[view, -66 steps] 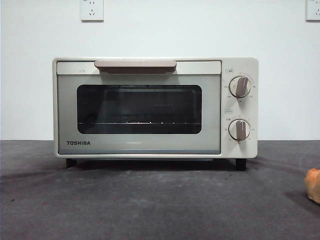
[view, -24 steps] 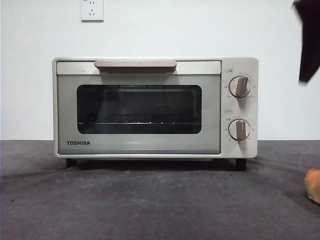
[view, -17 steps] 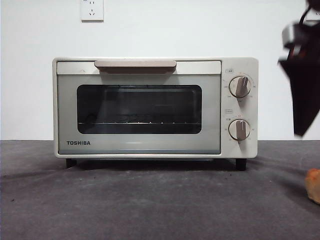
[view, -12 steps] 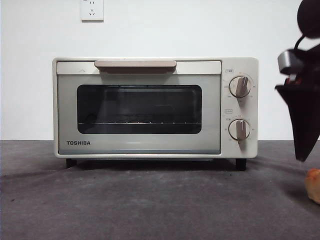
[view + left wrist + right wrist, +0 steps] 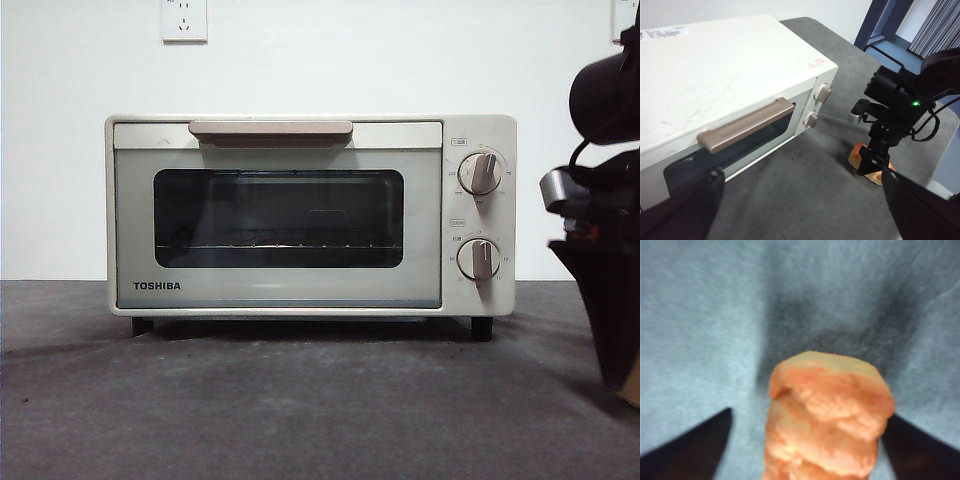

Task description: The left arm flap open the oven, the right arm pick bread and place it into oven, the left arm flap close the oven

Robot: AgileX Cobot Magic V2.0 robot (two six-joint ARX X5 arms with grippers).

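Observation:
My right gripper grabs its lumpy middle [image 5: 820, 452] next, to keep the bread's smooth rounded end [image 5: 832, 371] free to enter the oven.
The cream oven [image 5: 310, 215] stands with its glass door shut and its beige handle [image 5: 270, 129] up. At the table's right side the bread [image 5: 827, 415], golden-orange and lumpy, lies on the dark cloth. My right gripper [image 5: 807, 415] is open, one black jaw on each side of the loaf. In the front view this gripper [image 5: 618, 368] hides the bread [image 5: 634, 388] except for a sliver. My left gripper [image 5: 801, 172] hangs open above the table in front of the oven [image 5: 725, 85], holding nothing. From there I see the right gripper [image 5: 872, 162] down over the bread [image 5: 859, 152].
Two beige knobs [image 5: 480, 173] sit on the oven's right panel. A white wall with a socket [image 5: 184, 20] stands behind. The grey cloth [image 5: 300, 410] covers the table, and its right edge [image 5: 952, 112] is close to the bread.
The right arm came in from the top right corner and dropped straight down to the bread, now covering most of it in the front view. The oven has not moved.

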